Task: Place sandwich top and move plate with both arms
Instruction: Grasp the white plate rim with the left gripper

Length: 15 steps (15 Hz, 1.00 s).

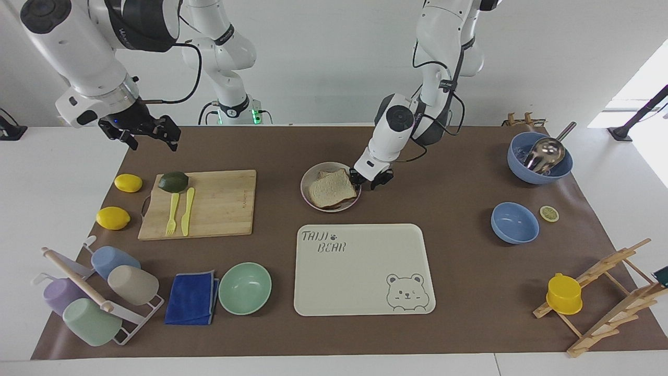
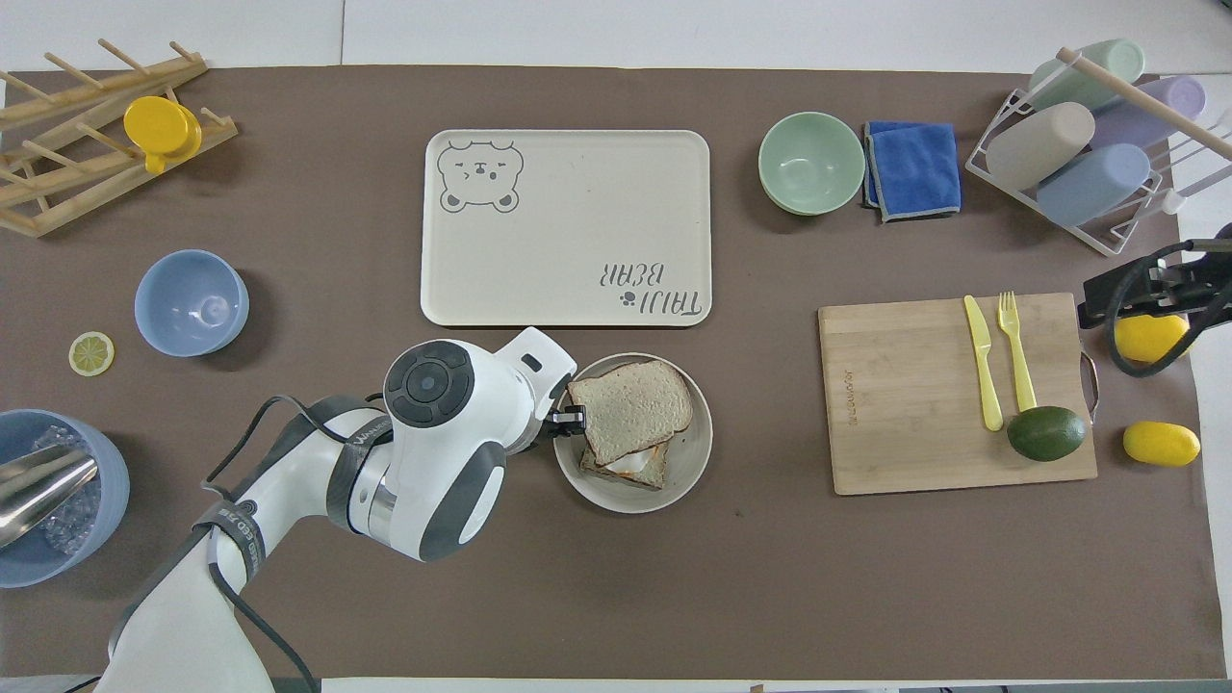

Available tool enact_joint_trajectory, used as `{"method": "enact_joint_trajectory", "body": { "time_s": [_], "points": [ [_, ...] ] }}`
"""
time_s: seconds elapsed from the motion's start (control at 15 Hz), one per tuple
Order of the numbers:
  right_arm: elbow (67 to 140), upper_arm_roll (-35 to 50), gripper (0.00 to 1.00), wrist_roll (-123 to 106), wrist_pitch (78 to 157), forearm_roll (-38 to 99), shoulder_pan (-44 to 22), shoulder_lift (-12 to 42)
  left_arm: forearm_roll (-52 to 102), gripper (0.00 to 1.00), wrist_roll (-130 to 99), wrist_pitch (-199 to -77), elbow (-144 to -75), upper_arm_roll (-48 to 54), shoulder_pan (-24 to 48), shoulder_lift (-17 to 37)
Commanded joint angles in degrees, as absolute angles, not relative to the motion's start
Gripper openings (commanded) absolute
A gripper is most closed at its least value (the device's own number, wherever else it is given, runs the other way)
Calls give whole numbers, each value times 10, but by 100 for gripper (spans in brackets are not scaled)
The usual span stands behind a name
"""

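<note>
I should next grab the plate by its rim (image 2: 565, 450) with my left gripper, to move the plate with the sandwich onto the bear tray (image 2: 566, 227).
The sandwich top (image 1: 331, 188) lies skewed on an egg-topped toast slice (image 2: 630, 464) on the beige-grey plate (image 1: 305, 186). The sandwich top (image 2: 630, 409) and the plate (image 2: 688, 474) also show in the overhead view. My left gripper (image 1: 371, 183) is closing and low at the plate's rim, on the side toward the left arm's end of the table. It also shows in the overhead view (image 2: 570, 423), at the edge of the bread. My right gripper (image 1: 151, 142) is open and empty, raised over the mat's edge near the cutting board. It also shows in the overhead view (image 2: 1097, 303).
A beige bear tray (image 1: 364, 269) lies farther from the robots than the plate. A cutting board (image 1: 201, 203) holds an avocado, a yellow fork and a knife, with two lemons (image 1: 128, 183) beside it. There are also a mint bowl (image 1: 245, 288), a blue cloth, a cup rack, blue bowls (image 1: 514, 223) and a wooden rack.
</note>
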<state>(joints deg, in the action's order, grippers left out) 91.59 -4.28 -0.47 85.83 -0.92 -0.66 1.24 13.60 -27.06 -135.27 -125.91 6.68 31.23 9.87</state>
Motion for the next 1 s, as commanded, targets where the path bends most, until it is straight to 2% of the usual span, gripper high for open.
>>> {"method": "enact_joint_trajectory", "body": {
  "time_s": [0.0,0.13,0.27,0.33,0.73,0.93],
  "points": [
    [915,-43,100,5,859,-8,-6,4,148,41,-271,-1365,-1266,60,323,97],
    [918,-46,100,9,857,-9,-7,1,155,26,-271,-1365,-1266,60,325,97],
    [920,-43,100,8,856,-9,-7,-3,160,4,-269,-1364,-1266,60,330,97],
    [920,-42,100,8,856,-9,-7,-3,160,0,-268,-1364,-1266,60,330,97],
    [923,-46,100,8,853,-9,-1,-5,182,0,-255,-1356,-1258,60,321,90],
    [924,-46,100,8,853,-9,-4,-5,212,0,-210,-1328,-1232,60,280,68]
  ]
}}
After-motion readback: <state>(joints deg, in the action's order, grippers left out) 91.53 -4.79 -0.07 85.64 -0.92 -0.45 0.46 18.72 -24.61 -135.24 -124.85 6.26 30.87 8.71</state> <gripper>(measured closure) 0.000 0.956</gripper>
